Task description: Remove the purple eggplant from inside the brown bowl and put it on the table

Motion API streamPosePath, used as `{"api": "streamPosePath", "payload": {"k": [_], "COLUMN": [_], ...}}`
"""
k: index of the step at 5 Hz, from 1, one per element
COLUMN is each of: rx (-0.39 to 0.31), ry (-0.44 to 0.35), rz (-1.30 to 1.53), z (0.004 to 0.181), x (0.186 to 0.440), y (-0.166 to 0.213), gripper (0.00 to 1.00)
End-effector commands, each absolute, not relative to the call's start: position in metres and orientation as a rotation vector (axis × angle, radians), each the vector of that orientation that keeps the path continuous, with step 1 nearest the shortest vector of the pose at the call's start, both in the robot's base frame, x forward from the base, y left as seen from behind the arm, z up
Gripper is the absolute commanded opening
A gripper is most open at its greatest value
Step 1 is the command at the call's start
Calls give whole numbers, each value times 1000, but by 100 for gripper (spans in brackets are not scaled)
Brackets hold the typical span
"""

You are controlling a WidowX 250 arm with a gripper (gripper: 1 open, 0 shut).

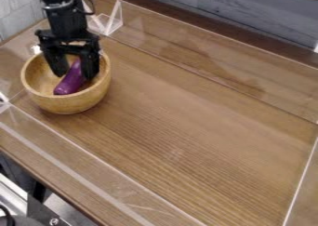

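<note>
My gripper grabs the eggplant by its plump purple body next, to take it out of the brown bowl and onto the table.
The brown bowl stands at the left end of the table. Inside it lies the purple eggplant, slanting from lower left to upper right. My black gripper points straight down into the bowl, open, with one finger on each side of the eggplant's upper part. The jaws stand apart from the eggplant. The eggplant's far end is hidden behind the gripper.
Low clear plastic walls edge the tabletop on all sides. A clear wall corner rises just behind the bowl. Bare wood stretches to the right of the bowl and toward the front.
</note>
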State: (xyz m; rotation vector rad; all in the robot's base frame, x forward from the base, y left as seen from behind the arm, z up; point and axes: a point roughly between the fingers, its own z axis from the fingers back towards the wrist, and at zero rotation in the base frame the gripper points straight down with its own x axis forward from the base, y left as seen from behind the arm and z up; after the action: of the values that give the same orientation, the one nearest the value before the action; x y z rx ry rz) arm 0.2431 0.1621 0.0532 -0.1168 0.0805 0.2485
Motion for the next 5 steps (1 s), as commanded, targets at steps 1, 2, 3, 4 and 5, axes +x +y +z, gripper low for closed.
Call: {"api": "streamPosePath", "payload": {"k": [1,2,3,4,5], "rx": [-95,-95,-96,-97,-99], "ry": [53,56,58,61,64], "rz": [262,269,274,278,281], "z": [58,54,51,49,49], "x": [245,246,246,246,246], "y": [168,169,170,171,172], "gripper": [100,100,100,100,100]}}
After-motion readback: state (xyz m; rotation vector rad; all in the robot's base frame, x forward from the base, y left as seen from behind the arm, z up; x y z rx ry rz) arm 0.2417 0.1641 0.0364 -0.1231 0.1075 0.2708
